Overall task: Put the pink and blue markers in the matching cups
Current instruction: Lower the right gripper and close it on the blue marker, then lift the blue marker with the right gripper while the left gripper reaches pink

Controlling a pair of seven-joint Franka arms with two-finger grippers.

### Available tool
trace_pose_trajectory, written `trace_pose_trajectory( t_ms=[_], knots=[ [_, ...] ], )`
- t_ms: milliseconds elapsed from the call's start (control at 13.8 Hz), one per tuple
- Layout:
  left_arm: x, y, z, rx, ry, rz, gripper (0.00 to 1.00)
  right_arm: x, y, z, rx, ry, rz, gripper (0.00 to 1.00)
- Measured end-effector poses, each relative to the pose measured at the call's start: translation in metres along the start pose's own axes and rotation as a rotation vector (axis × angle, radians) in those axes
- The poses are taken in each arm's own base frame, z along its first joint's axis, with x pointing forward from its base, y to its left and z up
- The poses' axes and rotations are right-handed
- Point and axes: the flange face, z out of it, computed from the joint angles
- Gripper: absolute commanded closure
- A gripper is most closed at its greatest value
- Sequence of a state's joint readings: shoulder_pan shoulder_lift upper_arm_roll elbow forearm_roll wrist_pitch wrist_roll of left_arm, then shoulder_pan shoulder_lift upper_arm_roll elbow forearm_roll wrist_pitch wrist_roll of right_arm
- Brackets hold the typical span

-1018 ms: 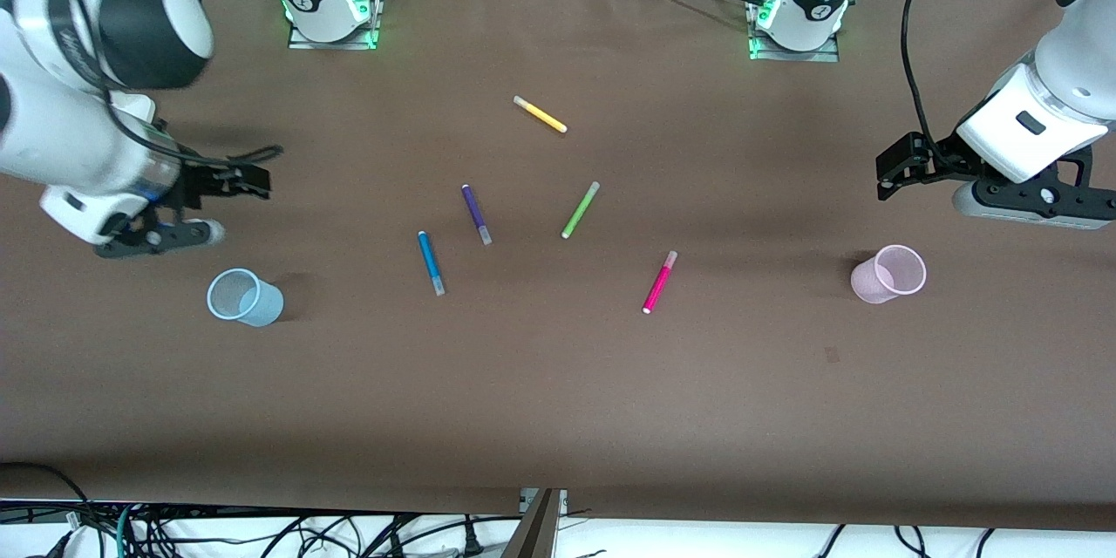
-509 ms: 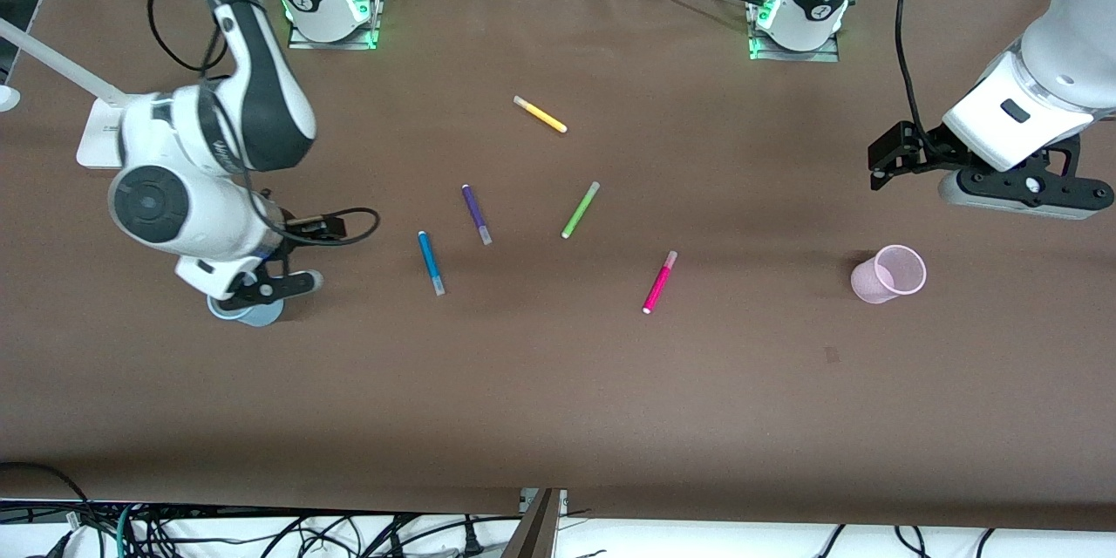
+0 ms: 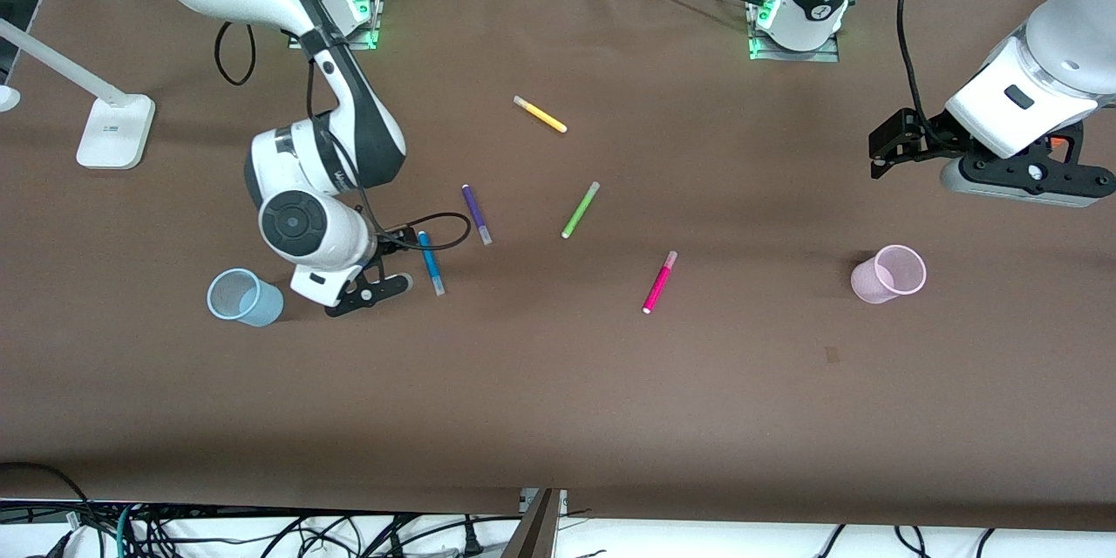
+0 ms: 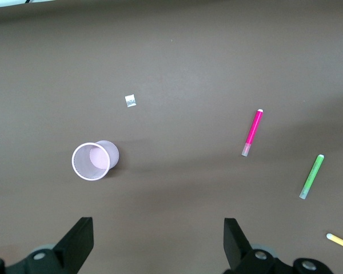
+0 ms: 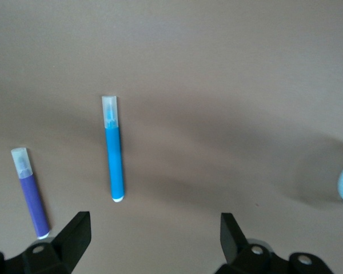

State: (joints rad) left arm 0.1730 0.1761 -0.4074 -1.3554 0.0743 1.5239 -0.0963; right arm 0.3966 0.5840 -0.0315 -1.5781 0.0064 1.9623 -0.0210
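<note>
The blue marker should go into its matching pale blue cup (image 3: 245,297), so my right gripper should next grab the marker by its blue body (image 3: 426,255).
The blue marker (image 3: 430,262) lies on the brown table, and also shows in the right wrist view (image 5: 114,157). My right gripper (image 3: 370,291) is open and empty (image 5: 154,237), low over the table between the blue marker and the pale blue cup (image 3: 244,297). The pink marker (image 3: 658,282) lies mid-table and shows in the left wrist view (image 4: 252,132). The pale pink cup (image 3: 889,274) stands upright toward the left arm's end (image 4: 94,161). My left gripper (image 3: 1029,183) is open and empty (image 4: 158,240), up in the air near the pink cup.
A purple marker (image 3: 476,214) lies beside the blue one, with a green marker (image 3: 580,209) and a yellow marker (image 3: 540,114) near mid-table. A white lamp base (image 3: 113,131) stands at the right arm's end. A small white scrap (image 4: 131,101) lies near the pink cup.
My right arm has swung from the table's end, past the blue cup, to a spot beside the blue marker. My left gripper has shifted only slightly.
</note>
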Motion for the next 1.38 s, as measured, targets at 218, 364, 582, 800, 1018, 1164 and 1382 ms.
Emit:
trace_pose_trajectory(
  t_ms=[218,364,582,800,1018,1164,1382],
  knots=[
    [0.000,-0.004,0.002,-0.011,-0.010,-0.017,0.00,0.009,-0.028,0.029,0.007,0.011,-0.016,0.00],
    [-0.003,-0.015,0.005,-0.058,-0.043,-0.048,0.00,0.014,-0.034,0.044,0.010,0.032,-0.017,0.00],
    [-0.007,-0.023,0.006,-0.079,-0.077,-0.062,0.00,0.015,-0.033,0.071,0.009,0.081,-0.015,0.00],
    [-0.004,-0.017,0.002,-0.092,-0.046,-0.055,0.00,0.013,-0.045,0.089,0.008,0.116,-0.031,0.00],
    [0.005,-0.005,0.010,-0.093,-0.011,-0.042,0.00,0.014,-0.054,0.096,0.007,0.138,-0.043,0.01],
    [0.012,0.003,0.024,-0.067,-0.011,-0.043,0.00,0.015,-0.057,0.101,0.006,0.152,-0.048,0.19],
    [0.019,0.008,0.033,-0.068,0.010,-0.044,0.00,0.016,-0.058,0.107,0.006,0.158,-0.049,0.75]
  ],
)
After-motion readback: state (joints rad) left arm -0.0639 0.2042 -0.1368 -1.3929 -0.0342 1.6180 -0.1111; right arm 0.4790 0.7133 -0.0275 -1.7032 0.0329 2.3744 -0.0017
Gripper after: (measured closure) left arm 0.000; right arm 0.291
